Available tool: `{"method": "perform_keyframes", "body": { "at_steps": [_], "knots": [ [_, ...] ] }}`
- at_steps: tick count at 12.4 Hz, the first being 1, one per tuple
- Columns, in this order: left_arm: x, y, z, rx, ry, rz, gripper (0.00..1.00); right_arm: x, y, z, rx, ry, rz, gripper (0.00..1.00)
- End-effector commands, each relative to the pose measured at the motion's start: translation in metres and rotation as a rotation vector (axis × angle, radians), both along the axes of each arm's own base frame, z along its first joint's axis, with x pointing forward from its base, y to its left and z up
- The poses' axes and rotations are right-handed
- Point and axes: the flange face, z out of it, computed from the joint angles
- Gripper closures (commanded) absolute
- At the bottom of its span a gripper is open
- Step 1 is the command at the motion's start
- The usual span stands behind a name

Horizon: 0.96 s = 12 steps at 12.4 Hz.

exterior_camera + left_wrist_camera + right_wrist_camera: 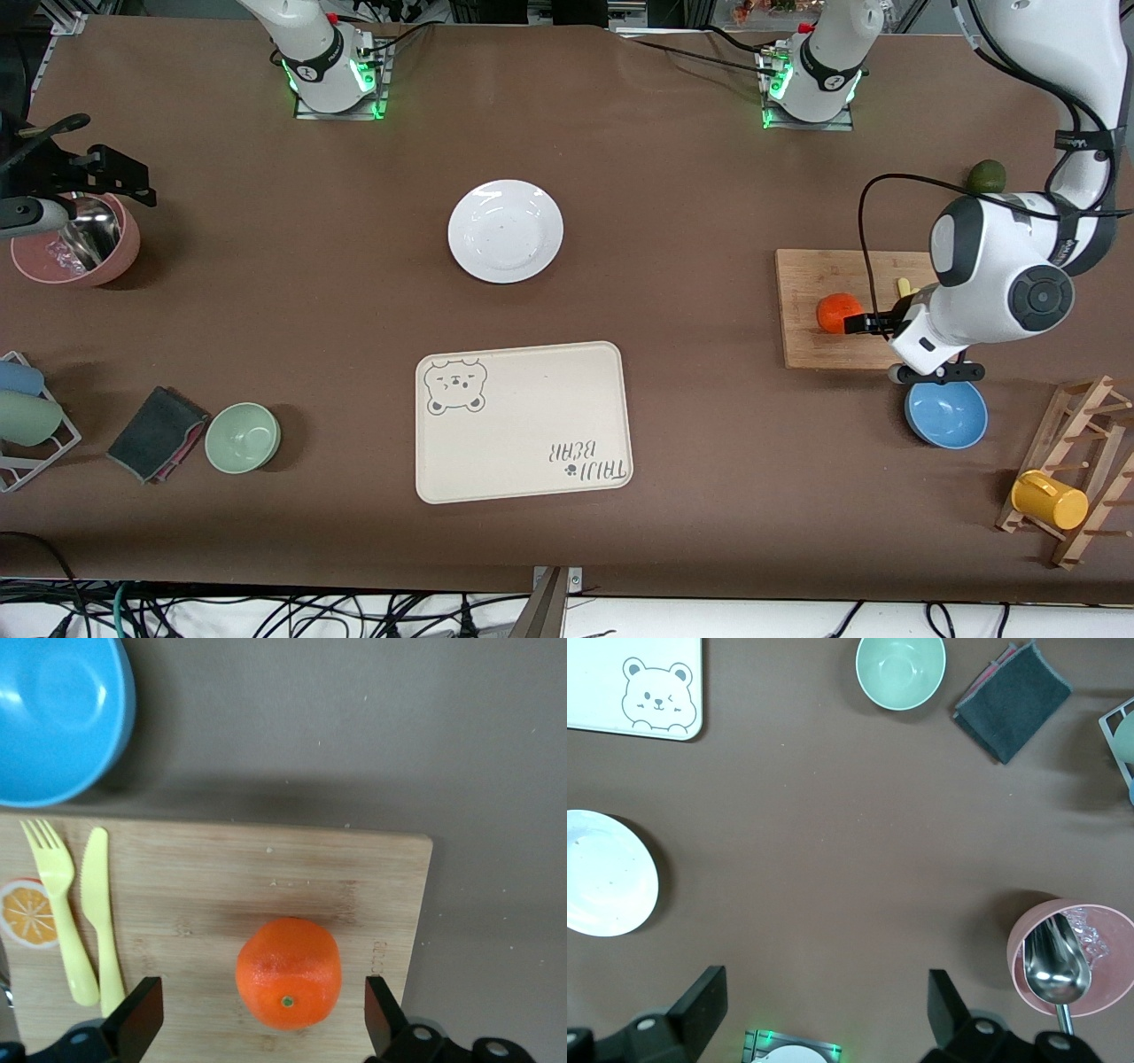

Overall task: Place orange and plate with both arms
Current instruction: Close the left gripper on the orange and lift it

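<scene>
The orange has to go on the white plate [505, 230], so my left gripper next needs to grab the round sides of the orange [835, 312].
The orange [835, 312] lies on a wooden cutting board [815, 350] toward the left arm's end of the table. My left gripper [864, 322] is low over the board and open. In the left wrist view the orange [289, 973] sits between its two fingers [142, 1019], with a gap on each side. The white plate [505, 230] rests bare on the brown table near the middle, also seen in the right wrist view as the plate [607, 873]. My right gripper [93, 155] waits high over the right arm's end of the table, open and holding nothing [826, 1005].
A cream bear-print tray [523, 421] lies nearer the camera than the plate. A blue bowl [946, 415] sits beside the board, and a yellow fork [58, 904] and knife [99, 912] lie on it. A pink bowl [75, 241] with a metal scoop, a green bowl [243, 437] and a grey cloth [158, 432] are at the right arm's end.
</scene>
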Motion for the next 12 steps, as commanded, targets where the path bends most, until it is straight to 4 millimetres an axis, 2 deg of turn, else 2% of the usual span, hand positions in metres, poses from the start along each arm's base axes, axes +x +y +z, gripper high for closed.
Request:
{"method": "perform_keyframes", "body": {
  "at_steps": [1,2,6,10,11,12],
  "knots": [
    [-0.019,-0.004,-0.024,-0.007,-0.026,0.022,0.00,0.000,0.000,0.006,0.015,-0.010,0.004,0.00],
    [-0.023,-0.006,-0.038,-0.004,-0.023,0.017,0.00,0.000,0.000,0.006,0.015,-0.011,0.004,0.00],
    [-0.033,-0.008,-0.070,-0.003,0.009,0.013,0.00,0.000,0.000,0.006,0.015,-0.011,0.002,0.00],
    [-0.035,-0.010,-0.094,0.001,0.020,0.010,0.00,0.000,0.000,0.006,0.015,-0.013,0.002,0.00],
    [-0.035,-0.010,-0.095,0.001,0.023,0.010,0.10,0.000,0.000,0.006,0.015,-0.013,0.002,0.00],
    [-0.035,-0.011,-0.096,0.001,0.026,0.009,0.28,0.000,0.000,0.006,0.015,-0.013,0.004,0.00]
  ]
}}
